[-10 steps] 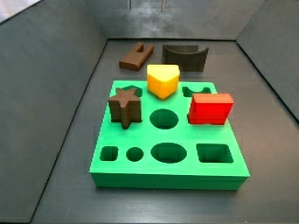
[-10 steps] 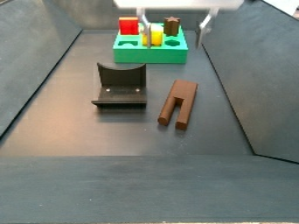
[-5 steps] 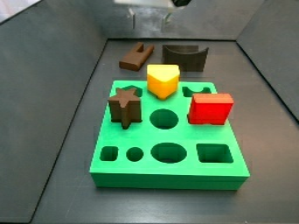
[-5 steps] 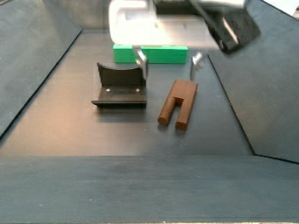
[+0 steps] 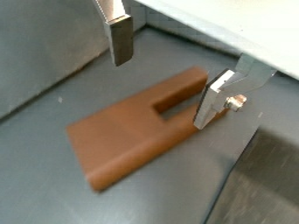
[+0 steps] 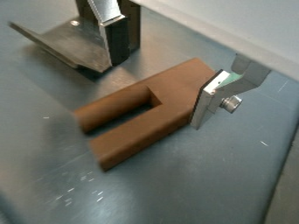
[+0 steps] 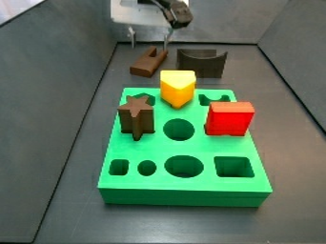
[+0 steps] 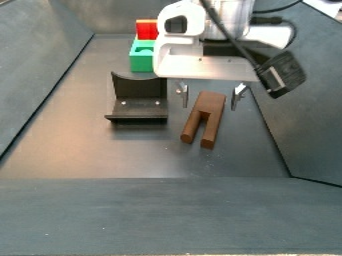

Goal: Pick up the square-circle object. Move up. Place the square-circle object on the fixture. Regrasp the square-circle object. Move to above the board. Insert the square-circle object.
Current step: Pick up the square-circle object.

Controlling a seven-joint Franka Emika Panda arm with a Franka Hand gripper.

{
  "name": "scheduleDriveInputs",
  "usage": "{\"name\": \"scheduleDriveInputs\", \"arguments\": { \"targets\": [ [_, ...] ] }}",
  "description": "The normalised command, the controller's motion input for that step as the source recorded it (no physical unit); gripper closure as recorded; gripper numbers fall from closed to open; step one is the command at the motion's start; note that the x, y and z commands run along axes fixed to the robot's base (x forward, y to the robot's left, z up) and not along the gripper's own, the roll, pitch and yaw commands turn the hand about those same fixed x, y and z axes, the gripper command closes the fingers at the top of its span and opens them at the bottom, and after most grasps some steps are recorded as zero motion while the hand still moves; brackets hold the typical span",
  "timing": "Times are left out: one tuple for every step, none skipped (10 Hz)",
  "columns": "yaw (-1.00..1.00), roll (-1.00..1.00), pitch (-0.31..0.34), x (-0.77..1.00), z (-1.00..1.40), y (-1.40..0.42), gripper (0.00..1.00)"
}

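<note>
Next, the gripper grabs the square-circle object by its slotted end (image 7: 156, 52) to carry it over to the fixture (image 7: 201, 62).
The square-circle object (image 7: 148, 63) is a brown slotted bar lying flat on the grey floor, beside the dark fixture (image 7: 201, 62) and behind the green board (image 7: 185, 197). It also shows in a side view (image 8: 205, 118) and in both wrist views (image 5: 140, 131) (image 6: 146, 109). My gripper (image 8: 209, 97) is open and low over the bar's far end, one finger on each side, not touching it. It shows in a side view (image 7: 147, 40) and in both wrist views (image 5: 167, 70) (image 6: 163, 70). The fixture (image 8: 138, 98) stands close beside one finger (image 6: 117, 35).
A yellow block (image 7: 178, 89), a red cube (image 7: 231, 118) and a brown star block (image 7: 136, 116) stand in the board. The board (image 8: 140, 52) is partly hidden behind my gripper. Sloping grey walls (image 7: 76, 105) enclose the floor.
My gripper has moved down over the square-circle object, its open fingers now straddling the bar's end. The pieces have not moved.
</note>
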Motion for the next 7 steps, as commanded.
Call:
{"name": "scheduleDriveInputs", "arguments": {
  "targets": [
    [0.0, -0.01, -0.059, 0.02, -0.61, -0.11, 0.0],
    [-0.02, -0.14, -0.076, 0.0, -0.57, 0.0, 0.0],
    [-0.06, -0.17, -0.063, 0.0, -0.53, 0.05, 0.0],
    [-0.05, -0.14, -0.031, 0.0, -0.43, 0.01, 0.0],
    [-0.01, -0.06, -0.007, 0.01, -0.32, 0.0, 0.0],
    [0.0, 0.0, -0.071, 0.0, -0.15, 0.0, 0.0],
    [0.0, 0.0, -0.027, 0.0, 0.0, 0.0, 0.0]
  ]
}}
